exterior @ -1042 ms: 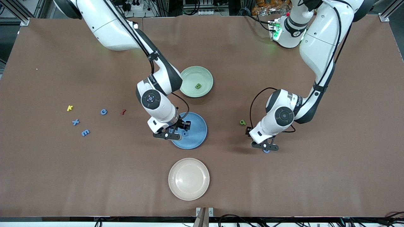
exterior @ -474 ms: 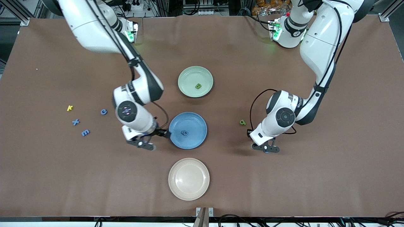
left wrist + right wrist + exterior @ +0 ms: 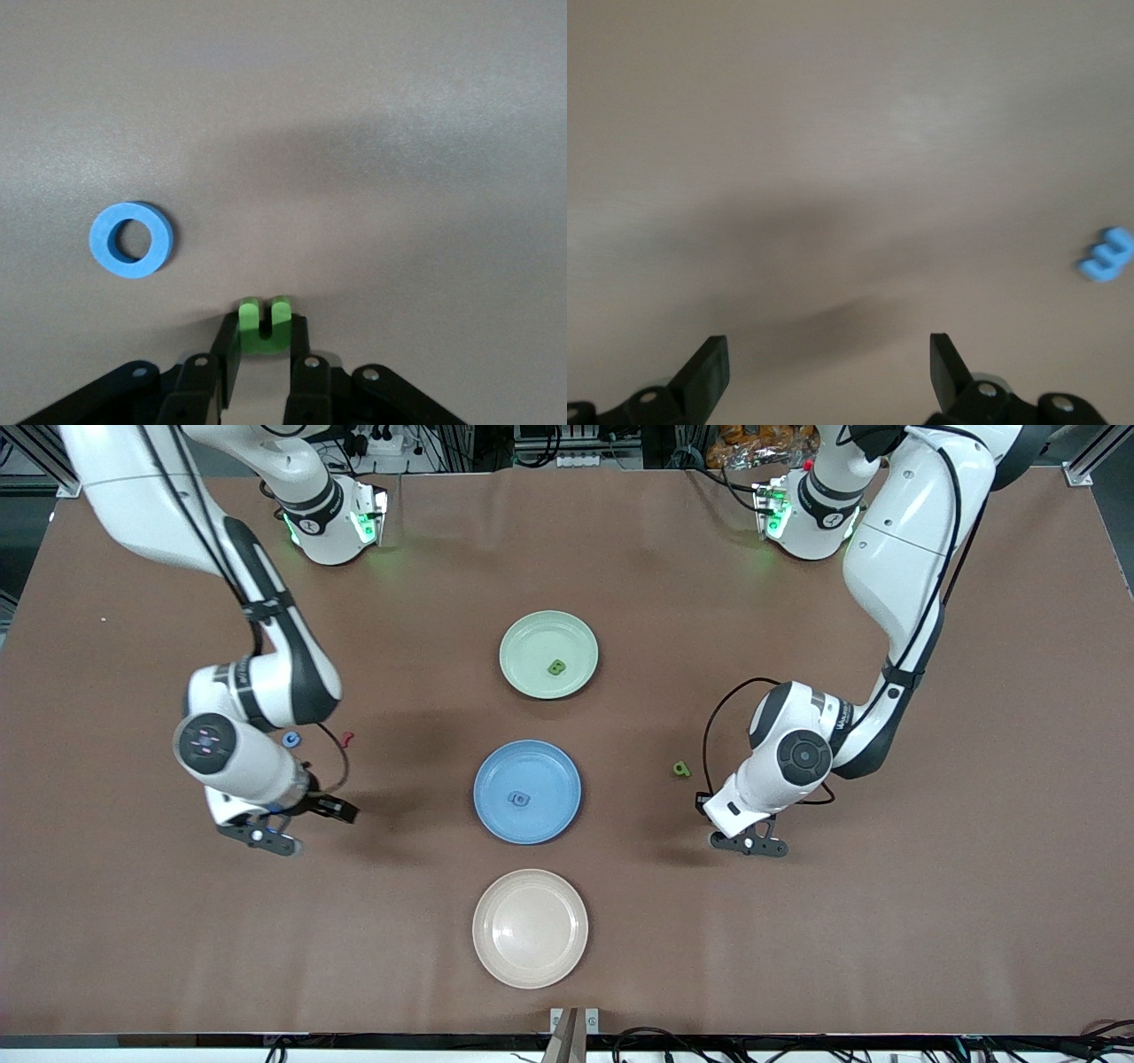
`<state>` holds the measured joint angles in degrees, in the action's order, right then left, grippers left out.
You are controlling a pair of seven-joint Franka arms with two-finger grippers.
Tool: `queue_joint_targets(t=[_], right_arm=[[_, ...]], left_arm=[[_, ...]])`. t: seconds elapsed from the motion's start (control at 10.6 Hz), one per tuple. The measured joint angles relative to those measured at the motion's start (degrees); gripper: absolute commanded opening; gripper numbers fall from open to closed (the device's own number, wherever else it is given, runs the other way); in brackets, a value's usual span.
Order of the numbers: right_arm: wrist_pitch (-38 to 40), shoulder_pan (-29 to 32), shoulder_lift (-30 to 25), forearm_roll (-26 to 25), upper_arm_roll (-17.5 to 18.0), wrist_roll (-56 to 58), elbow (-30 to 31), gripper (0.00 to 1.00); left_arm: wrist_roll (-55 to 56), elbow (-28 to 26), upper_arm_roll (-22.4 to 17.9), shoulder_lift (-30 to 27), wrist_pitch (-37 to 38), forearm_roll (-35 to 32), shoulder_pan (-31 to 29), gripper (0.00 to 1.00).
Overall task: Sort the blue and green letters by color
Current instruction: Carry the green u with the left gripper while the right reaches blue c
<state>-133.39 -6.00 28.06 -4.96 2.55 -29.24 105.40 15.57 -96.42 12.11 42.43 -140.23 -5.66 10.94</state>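
Next, my right gripper grabs the blue letter by its rounded sides to sort it onto the blue plate [image 3: 538, 776].
My left gripper [image 3: 751, 845] is low over the table toward the left arm's end, shut on a green letter [image 3: 263, 329] that shows between its fingers [image 3: 225, 350] in the left wrist view. A blue ring letter [image 3: 131, 240] lies on the table beside it. Another green letter [image 3: 680, 769] lies farther from the front camera. My right gripper [image 3: 264, 837] is open and empty [image 3: 828, 372] over the table toward the right arm's end; a blue letter [image 3: 1106, 255] lies off to one side. A blue letter [image 3: 291, 738] lies by the right arm.
The blue plate [image 3: 554, 771] holds one blue letter [image 3: 519, 799]. The green plate [image 3: 532, 638] holds a green letter [image 3: 555, 667]. A beige plate [image 3: 530, 927] stands nearest the front camera. A dark red letter [image 3: 346, 738] lies near the right arm.
My right arm has swung from over the blue plate toward its own end of the table, leaving a blue letter in the plate. My left gripper has barely moved.
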Motion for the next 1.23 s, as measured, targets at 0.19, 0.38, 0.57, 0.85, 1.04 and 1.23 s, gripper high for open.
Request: queue_joint_targets(t=[0.19, 0.38, 0.57, 0.85, 1.04, 1.23], right_arm=[[-5.29, 5.06, -4.99, -0.01, 0.03, 8.03, 9.76, 1.0], [-8.15, 8.47, -9.63, -0.04, 0.05, 11.03, 17.86, 1.0], [-11.98, 11.38, -13.72, -0.06, 0.11, 11.46, 25.04, 1.0], [-19.78, 16.14, -15.79, -2.63, 0.18, 11.91, 33.77, 1.0], [-21.24, 16.62, -15.13, -3.08, 0.32, 11.95, 35.2, 1.0], [-22.87, 16.27, -13.96, -3.08, 0.98, 11.92, 35.27, 1.0]], left_arm=[[0.0, 0.19, -0.03, 0.07, 0.0, 0.0, 0.04, 0.0], [0.0, 0.8, 0.05, -0.2, 1.15, 0.0, 0.13, 0.0], [3.18, 1.69, 0.51, -1.69, 5.7, -0.01, 1.9, 0.0], [15.87, 1.86, 0.99, -4.71, 9.89, -0.03, 9.47, 0.0], [25.11, 1.86, 1.32, -5.69, 11.06, -0.02, 15.0, 0.0], [34.68, 1.84, 1.56, -5.97, 11.18, -0.02, 21.68, 0.0]])
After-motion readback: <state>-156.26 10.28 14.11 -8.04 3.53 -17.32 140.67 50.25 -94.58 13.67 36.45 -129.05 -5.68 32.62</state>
